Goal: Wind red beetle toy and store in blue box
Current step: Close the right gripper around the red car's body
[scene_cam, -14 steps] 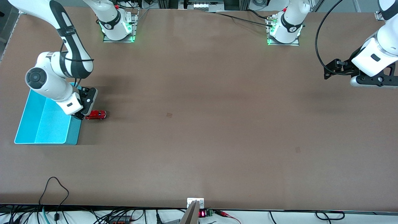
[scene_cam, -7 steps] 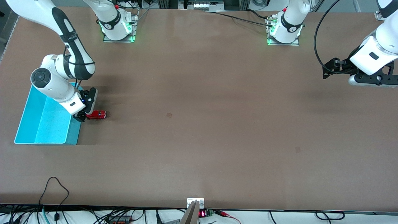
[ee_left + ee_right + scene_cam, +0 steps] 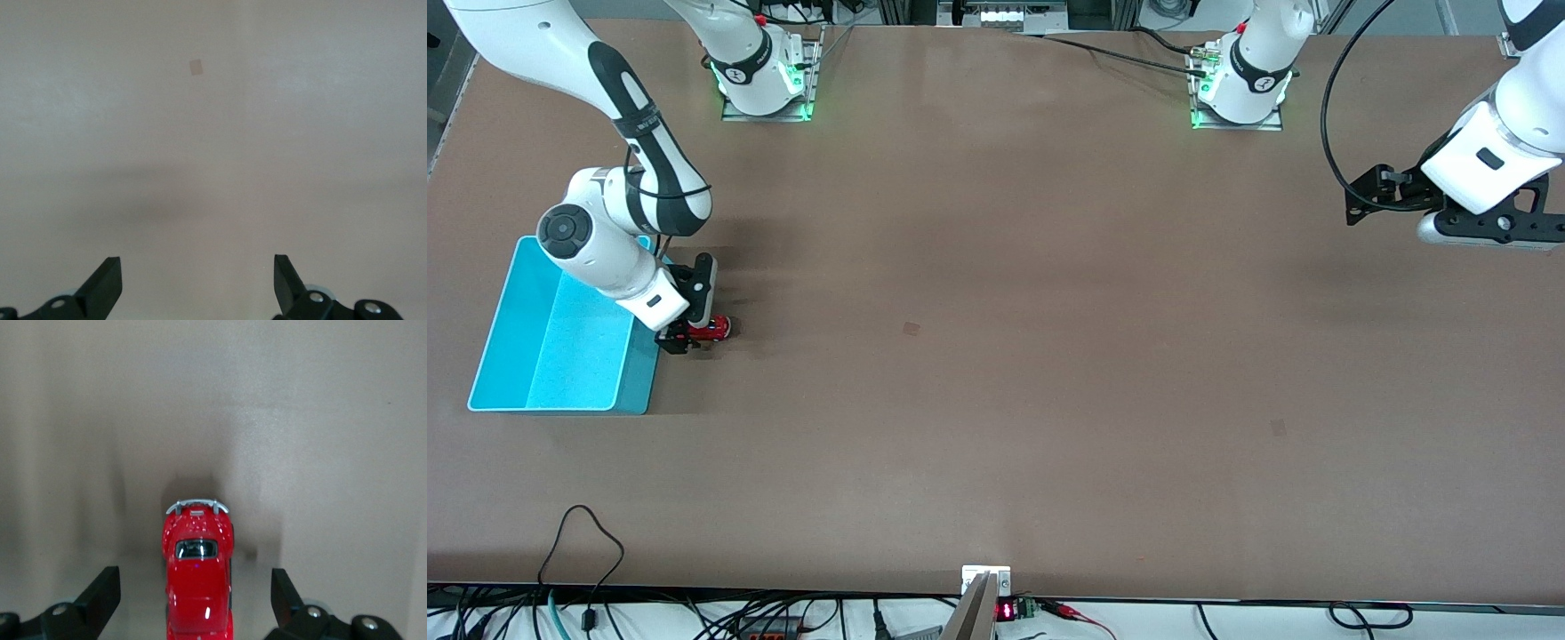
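Note:
My right gripper grips the red beetle toy by the sides of its roof (image 3: 712,330) next, to store it in the blue box (image 3: 560,333).
The red beetle toy (image 3: 711,329) stands on the brown table beside the blue box (image 3: 560,333), on the box's side toward the left arm's end. My right gripper (image 3: 682,336) is low over the toy's box-side end and is open. In the right wrist view the toy (image 3: 197,580) lies between the two black fingertips (image 3: 100,597) with a gap on each side, its silvery bumper pointing away. My left gripper (image 3: 1476,233) hangs open and empty above the table at the left arm's end; its wrist view (image 3: 197,277) shows only bare table.
The box's inner floor (image 3: 574,342) holds nothing. The right arm's wrist (image 3: 578,236) hangs over the box. Arm bases (image 3: 765,80) stand at the table's top edge. Cables (image 3: 583,542) run along the front edge. Small tape marks (image 3: 911,328) dot the tabletop.
My right gripper has come down and slid along the toy, so its open fingers now straddle it. The right arm's wrist shifted toward the left arm's end. The left arm shifted slightly.

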Motion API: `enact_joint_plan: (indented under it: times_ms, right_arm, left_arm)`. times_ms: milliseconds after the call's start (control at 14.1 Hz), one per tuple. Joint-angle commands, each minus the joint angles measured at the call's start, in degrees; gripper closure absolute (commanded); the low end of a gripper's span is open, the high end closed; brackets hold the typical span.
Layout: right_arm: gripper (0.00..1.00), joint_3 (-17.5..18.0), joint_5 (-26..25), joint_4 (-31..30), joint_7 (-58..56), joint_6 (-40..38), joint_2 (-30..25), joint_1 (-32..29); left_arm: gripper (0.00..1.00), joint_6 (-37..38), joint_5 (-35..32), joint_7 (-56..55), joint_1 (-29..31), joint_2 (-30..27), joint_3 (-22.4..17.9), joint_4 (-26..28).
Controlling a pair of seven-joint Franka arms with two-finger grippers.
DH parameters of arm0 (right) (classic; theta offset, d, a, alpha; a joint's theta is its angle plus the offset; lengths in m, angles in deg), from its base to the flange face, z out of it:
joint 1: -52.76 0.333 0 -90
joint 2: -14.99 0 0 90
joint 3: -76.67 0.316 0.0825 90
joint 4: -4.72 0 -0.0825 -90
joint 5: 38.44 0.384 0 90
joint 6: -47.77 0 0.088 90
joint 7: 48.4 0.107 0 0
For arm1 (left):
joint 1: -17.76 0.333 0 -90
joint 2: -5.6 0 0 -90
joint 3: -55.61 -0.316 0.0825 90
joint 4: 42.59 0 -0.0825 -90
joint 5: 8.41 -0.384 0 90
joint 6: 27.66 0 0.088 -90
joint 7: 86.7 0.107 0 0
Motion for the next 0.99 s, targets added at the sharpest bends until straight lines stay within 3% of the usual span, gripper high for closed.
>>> enact_joint_plan:
  times_ms: [0, 355, 567, 922]
  right_arm:
    - [0.0, 1.0, -0.55, -0.41, -1.32, 1.15, 0.38, -2.11]
    - [0.0, 1.0, -0.55, -0.41, -1.4, 2.2, 1.52, -2.11]
    - [0.2, 1.0, -0.55, -0.41, -1.41, 2.2, 1.61, -2.2]
    - [0.7, 1.0, -0.46, -0.41, -1.32, 2.2, 1.87, -2.2]
  left_arm:
    - [0.0, 0.67, 1.55, -0.23, 0.26, 1.01, 0.16, -1.79]
    - [0.0, 0.93, 1.55, 0.11, 0.25, 1.01, 0.16, -2.4]
    - [0.0, 1.02, 1.55, 0.12, 0.26, 1.01, 0.16, -2.49]
    - [0.0, 1.02, 1.55, -0.14, 0.26, 1.01, 0.16, -2.49]
